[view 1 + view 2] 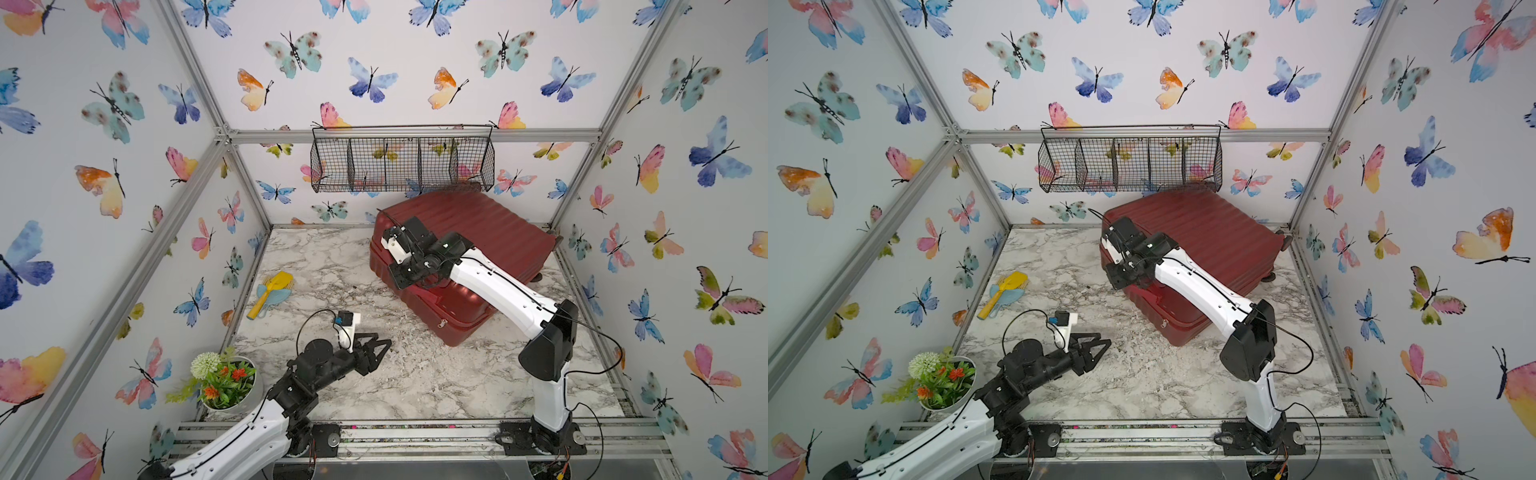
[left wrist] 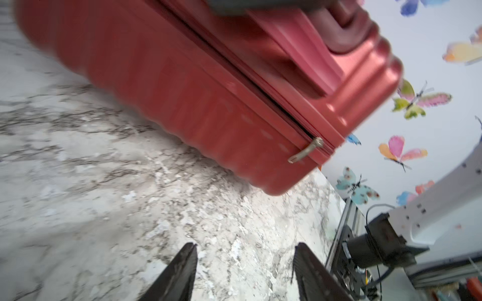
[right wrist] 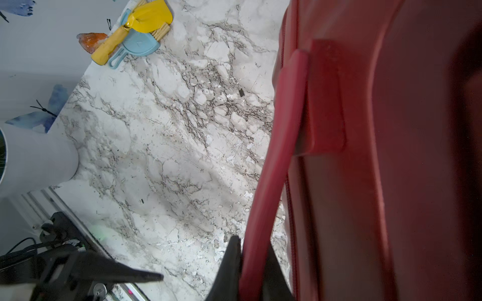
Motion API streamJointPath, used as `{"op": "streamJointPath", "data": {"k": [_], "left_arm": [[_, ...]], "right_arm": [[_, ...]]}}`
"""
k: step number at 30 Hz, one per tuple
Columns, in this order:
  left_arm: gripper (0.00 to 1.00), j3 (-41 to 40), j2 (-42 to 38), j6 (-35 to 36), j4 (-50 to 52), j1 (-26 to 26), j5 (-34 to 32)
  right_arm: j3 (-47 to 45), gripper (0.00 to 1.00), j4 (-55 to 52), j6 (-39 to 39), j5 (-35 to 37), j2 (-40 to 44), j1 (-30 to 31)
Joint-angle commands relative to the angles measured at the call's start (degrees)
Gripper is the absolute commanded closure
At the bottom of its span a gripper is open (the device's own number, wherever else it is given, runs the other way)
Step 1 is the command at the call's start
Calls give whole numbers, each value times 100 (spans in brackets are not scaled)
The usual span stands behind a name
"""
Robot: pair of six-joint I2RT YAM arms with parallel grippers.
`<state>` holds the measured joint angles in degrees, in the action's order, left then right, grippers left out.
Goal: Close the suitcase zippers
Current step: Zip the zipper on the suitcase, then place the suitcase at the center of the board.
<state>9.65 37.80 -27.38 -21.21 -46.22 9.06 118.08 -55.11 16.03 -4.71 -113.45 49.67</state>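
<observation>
The pale metal pull (image 1: 441, 323) near the suitcase's front corner is the part my left gripper should grab next, so that it can draw the zipper closed along the seam.
The dark red ribbed suitcase (image 1: 494, 232) (image 1: 1217, 232) lies flat at the back right of the marble table. My right gripper (image 1: 398, 279) (image 3: 252, 243) is at the case's left side, shut on its red handle (image 3: 276, 156). The zippers' track (image 2: 234, 73) runs along the seam as a dark line. It ends at a pale metal pull (image 2: 305, 150) (image 1: 441, 323) near the front corner. My left gripper (image 1: 380, 351) (image 2: 246, 246) hovers open over bare marble in front of the case. It holds nothing and points at that corner.
A black wire basket (image 1: 401, 164) hangs on the back wall just above the suitcase. A yellow shovel and blue dustpan (image 1: 270, 293) lie at the left edge. A white pot of flowers (image 1: 224, 380) stands at the front left. Aluminium rails (image 1: 415, 432) border the table.
</observation>
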Motion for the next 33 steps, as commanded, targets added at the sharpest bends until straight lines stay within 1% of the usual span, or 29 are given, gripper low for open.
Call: {"op": "streamJointPath", "data": {"k": [1, 2, 3, 5, 6, 9, 11, 14, 18, 21, 23, 26, 28, 33], "left_arm": [[34, 222, 692, 1361, -1180, -1030, -1879], [34, 438, 1134, 1665, -1381, -1268, -2065], [34, 713, 1533, 1834, -1407, -1368, -2137], [34, 1331, 2444, 1975, -1306, -1458, -2077], [35, 1539, 2740, 2016, -1287, -1529, -2049], [34, 1757, 3385, 2129, -1959, -1743, -2132], [34, 1832, 3751, 2177, -2495, -1772, -2187], [35, 2015, 4272, 2245, -2980, -1797, -2232], [36, 2033, 4770, 2279, -3584, -1851, -2305], [43, 1927, 5013, 2287, -4194, -1857, -2624], [46, 1937, 5185, 2272, -4485, -1856, -2687], [50, 2073, 5426, 2198, -4580, -1864, -2529], [54, 2058, 5530, 2081, -4712, -1858, -2495], [60, 2071, 5730, 1977, -4873, -1885, -2441]], "right_arm": [[-12, 97, 990, 1252, -3634, 106, -26], [-17, 97, 991, 1284, -3705, 112, -42], [-29, 98, 1016, 1325, -3761, 116, -52], [-49, 97, 1092, 1421, -3919, 119, -71], [-61, 98, 1137, 1486, -3970, 120, -80], [-180, 98, 1330, 1693, -4096, 183, -80], [-307, 97, 1521, 1847, -4201, 249, -88], [-429, 98, 1705, 1994, -4231, 312, -87], [-562, 97, 1853, 2148, -4296, 375, -98], [-760, 97, 2077, 2309, -4351, 469, -98], [-857, 98, 2130, 2349, -4338, 515, -98], [-1018, 98, 2248, 2422, -4347, 565, -98], [-1116, 97, 2324, 2469, -4335, 607, -93], [-1260, 97, 2426, 2542, -4310, 640, -98]]}}
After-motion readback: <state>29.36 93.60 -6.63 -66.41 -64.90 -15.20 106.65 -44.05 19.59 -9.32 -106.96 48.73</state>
